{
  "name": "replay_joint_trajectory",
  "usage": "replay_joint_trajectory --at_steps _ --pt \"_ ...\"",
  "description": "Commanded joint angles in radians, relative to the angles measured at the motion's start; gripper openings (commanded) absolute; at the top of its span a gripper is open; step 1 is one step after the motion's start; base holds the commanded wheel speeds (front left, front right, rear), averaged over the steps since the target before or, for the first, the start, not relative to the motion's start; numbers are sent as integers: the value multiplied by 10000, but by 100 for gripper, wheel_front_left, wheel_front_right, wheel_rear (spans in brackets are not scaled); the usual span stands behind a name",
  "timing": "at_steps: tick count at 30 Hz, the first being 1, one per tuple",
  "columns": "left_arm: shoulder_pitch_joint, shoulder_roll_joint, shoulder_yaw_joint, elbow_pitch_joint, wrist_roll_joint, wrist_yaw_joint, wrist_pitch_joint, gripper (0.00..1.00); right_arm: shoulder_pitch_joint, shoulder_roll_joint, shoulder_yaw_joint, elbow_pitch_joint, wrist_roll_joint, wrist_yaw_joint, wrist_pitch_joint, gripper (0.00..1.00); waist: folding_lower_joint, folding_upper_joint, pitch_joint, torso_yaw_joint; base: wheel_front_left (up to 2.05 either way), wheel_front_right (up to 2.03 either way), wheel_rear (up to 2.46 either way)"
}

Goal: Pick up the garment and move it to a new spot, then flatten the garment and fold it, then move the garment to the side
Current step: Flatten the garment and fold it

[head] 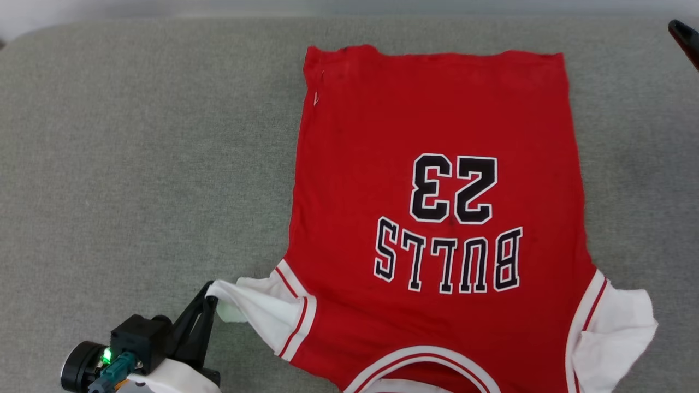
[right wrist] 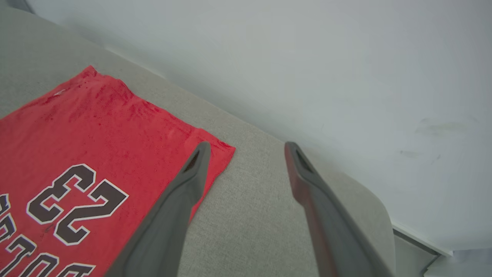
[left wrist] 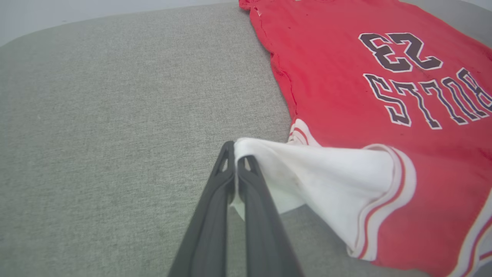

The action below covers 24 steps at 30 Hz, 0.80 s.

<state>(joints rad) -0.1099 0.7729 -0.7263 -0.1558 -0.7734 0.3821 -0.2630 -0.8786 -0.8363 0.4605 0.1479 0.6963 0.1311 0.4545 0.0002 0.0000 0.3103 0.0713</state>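
The garment's printed body (head: 452, 196) is spread out flat on the surface, so my right gripper should pinch the garment by its red hem corner (head: 559, 59) next.
The garment (head: 437, 125), a red jersey with white sleeves, lies spread print-side up on the grey padded table, its "BULLS 23" print upside down to me. My left gripper (head: 210, 290) is at the lower left, shut on the tip of the garment's white sleeve (left wrist: 326, 173) and holding it slightly off the table. In the left wrist view the left gripper (left wrist: 235, 150) pinches the sleeve's edge. My right gripper (right wrist: 248, 148) stands open, empty, above the table, off to the right of the garment (right wrist: 96, 134)'s far right hem corner. One of its fingertips (head: 685, 35) shows at the head view's top right.
The grey fabric-covered table (head: 136, 164) stretches wide to the left of the garment. Its rounded far right corner (right wrist: 369, 200) lies just beyond my right gripper, with a pale wall (right wrist: 346, 57) behind it.
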Motion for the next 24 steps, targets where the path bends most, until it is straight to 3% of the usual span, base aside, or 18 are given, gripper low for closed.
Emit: replay_joint_trajectory --at_steps 1,6,10,17,24 --pt "-230 -78 63 -48 154 -4 -24 0 -541 36 247 165 264 -7 868 100 -2 0 794 545 0 0 0" --pt "-731 -175 36 -163 535 -75 -24 0 -2204 142 750 1234 943 -7 4335 100 -2 0 1614 965 0 0 0" --pt "-1132 -331 -8 -231 791 -167 -24 0 -3292 503 486 2222 658 -5 5947 100 -2 0 2253 1304 0 0 0" --pt "-1677 -560 -125 -243 1103 -277 -19 0 -4353 1073 -98 3361 -410 -5 7096 100 -2 0 3083 1728 0 0 0" --pt "-2099 -788 -239 -346 1391 -324 -17 0 -4292 1612 -677 4103 -1421 -5 7657 100 -2 0 3708 2055 0 0 0"
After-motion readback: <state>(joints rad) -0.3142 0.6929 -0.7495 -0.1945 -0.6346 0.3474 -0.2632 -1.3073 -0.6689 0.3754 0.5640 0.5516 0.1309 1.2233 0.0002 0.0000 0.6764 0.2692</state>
